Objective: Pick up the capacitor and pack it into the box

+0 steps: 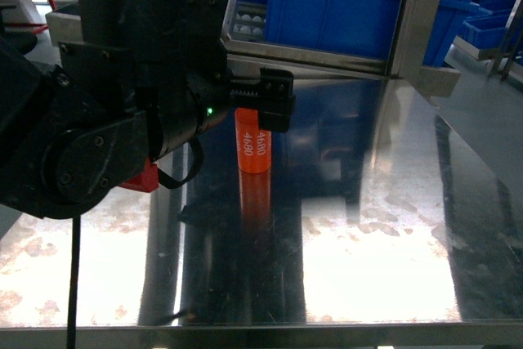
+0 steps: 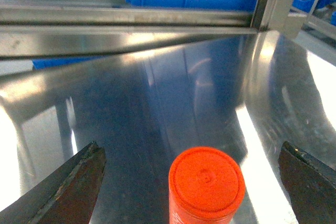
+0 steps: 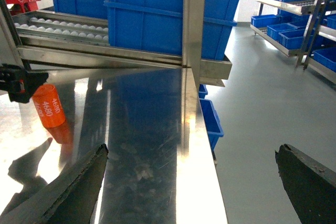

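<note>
My left gripper should next take the orange battery cell around its round body (image 1: 254, 149), so that it can carry the cell away from the table.
The battery cell is a small bright orange cylinder with white "4680" print, standing upright on the shiny steel table (image 1: 368, 226). In the left wrist view its round top (image 2: 207, 179) lies between the two dark fingers of my left gripper (image 2: 190, 150), which is open wide and touches nothing. A black finger (image 1: 274, 102) of that gripper shows just over the battery cell in the head view. My right gripper (image 3: 191, 149) hangs open and empty over the table's right edge, with the battery cell far to its left. A box is partly hidden behind my left arm in the head view.
Large blue bins (image 1: 343, 6) stand behind the table on a steel rail. A roller conveyor (image 3: 63, 24) runs at the back left. A steel post (image 1: 413, 22) rises at the back right corner. The table's right edge (image 3: 202, 182) drops to the floor beside a blue bin (image 3: 211, 121).
</note>
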Controlling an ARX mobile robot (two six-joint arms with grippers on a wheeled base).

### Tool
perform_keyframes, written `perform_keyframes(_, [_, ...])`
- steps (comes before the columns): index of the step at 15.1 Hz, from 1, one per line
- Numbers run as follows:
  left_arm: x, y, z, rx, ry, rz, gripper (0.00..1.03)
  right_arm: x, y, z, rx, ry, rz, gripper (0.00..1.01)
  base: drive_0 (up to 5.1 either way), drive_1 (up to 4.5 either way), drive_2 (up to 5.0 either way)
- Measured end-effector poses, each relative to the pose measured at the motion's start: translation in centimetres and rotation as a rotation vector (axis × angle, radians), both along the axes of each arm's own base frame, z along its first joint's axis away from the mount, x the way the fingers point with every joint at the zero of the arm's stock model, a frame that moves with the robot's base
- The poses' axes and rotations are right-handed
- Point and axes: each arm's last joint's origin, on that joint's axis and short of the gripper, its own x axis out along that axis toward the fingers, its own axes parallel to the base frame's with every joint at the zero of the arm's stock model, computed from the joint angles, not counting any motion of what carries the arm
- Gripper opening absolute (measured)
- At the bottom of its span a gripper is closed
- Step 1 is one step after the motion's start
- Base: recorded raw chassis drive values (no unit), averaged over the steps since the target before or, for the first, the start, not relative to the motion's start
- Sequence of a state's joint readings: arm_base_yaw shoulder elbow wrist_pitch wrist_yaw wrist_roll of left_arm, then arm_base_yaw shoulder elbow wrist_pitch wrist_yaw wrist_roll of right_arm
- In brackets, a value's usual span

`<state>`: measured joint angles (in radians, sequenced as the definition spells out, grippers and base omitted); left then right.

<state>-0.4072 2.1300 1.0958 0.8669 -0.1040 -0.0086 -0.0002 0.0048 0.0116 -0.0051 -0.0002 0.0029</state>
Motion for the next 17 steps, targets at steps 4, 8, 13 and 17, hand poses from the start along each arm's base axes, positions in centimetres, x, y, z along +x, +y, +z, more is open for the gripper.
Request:
perform_keyframes(4, [3.0,-1.1,-5.7,0.022,0.117,0.000,0.98,0.0,0.0,0.0,0.000,0.000,0.000,0.98,0.0,0.00,0.0])
perform_keyframes(8, [3.9,-1.5,-6.1,0.024,0.132,0.003,0.76,0.0,0.0,0.0,0.000,0.000,0.000,0.98,0.0,0.00,0.0])
perform_keyframes(13, [3.2,-0.9,-4.1,0.009,0.153,0.031,0.44,0.0,0.0,0.0,0.000,0.000,0.000,0.98,0.0,0.00,0.0])
perform_keyframes(17, [-1.1,3.6,5.3,-0.088,-0.034,0.122,0.44,0.0,0.0,0.0,0.000,0.000,0.000,0.98,0.0,0.00,0.0])
